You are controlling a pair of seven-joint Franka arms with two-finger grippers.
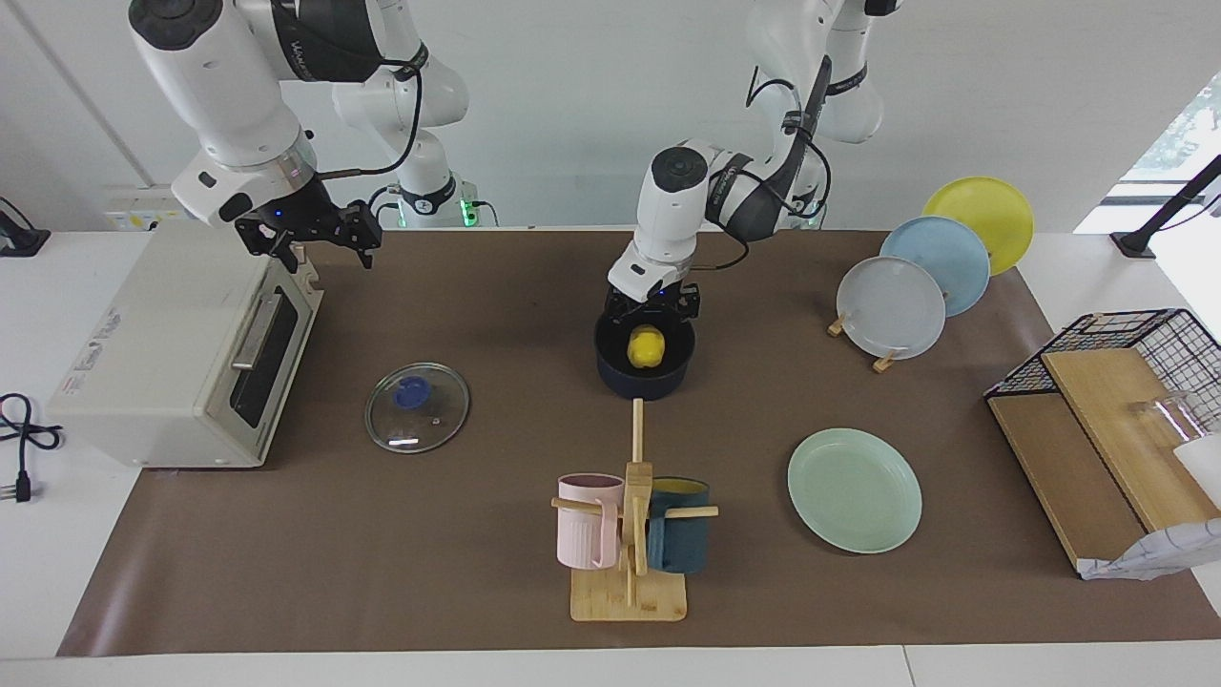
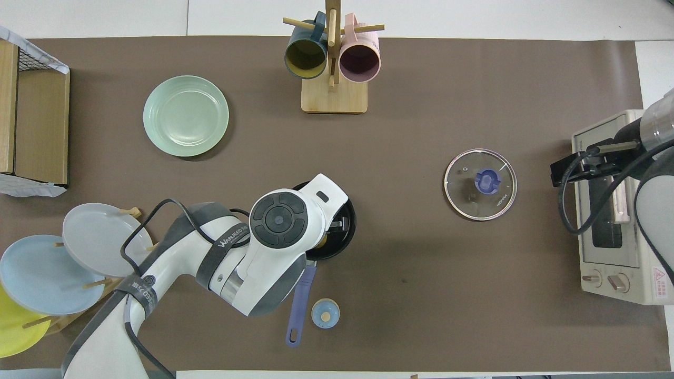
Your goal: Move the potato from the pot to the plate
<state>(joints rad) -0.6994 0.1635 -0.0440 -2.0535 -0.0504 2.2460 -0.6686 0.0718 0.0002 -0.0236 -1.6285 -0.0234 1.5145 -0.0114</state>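
My left gripper is to grab the yellow potato's rounded body [image 2: 323, 241] next. The potato should go from the pot onto the mint-green plate [image 2: 186, 116].
The yellow potato [image 1: 646, 345] lies inside the dark navy pot [image 1: 610, 370] at the middle of the table. The pot's rim [image 2: 346, 238] and its blue handle [image 2: 298, 305] show in the overhead view, where the arm hides most of the potato. My left gripper [image 1: 651, 310] is open just over the pot, its fingers either side of the potato's top. The pale mint-green plate [image 1: 854, 489] [image 2: 186, 116] is bare and lies farther from the robots, toward the left arm's end. My right gripper [image 1: 310, 240] [image 2: 571, 168] is open and waits over the toaster oven.
A glass lid [image 1: 417, 407] [image 2: 480, 184] lies between the pot and the toaster oven [image 1: 181, 353]. A mug tree [image 1: 630, 534] stands farther out than the pot. A rack of plates [image 1: 892, 307] and a wire basket [image 1: 1135, 343] are at the left arm's end. A small blue disc [image 2: 325, 313] lies beside the handle.
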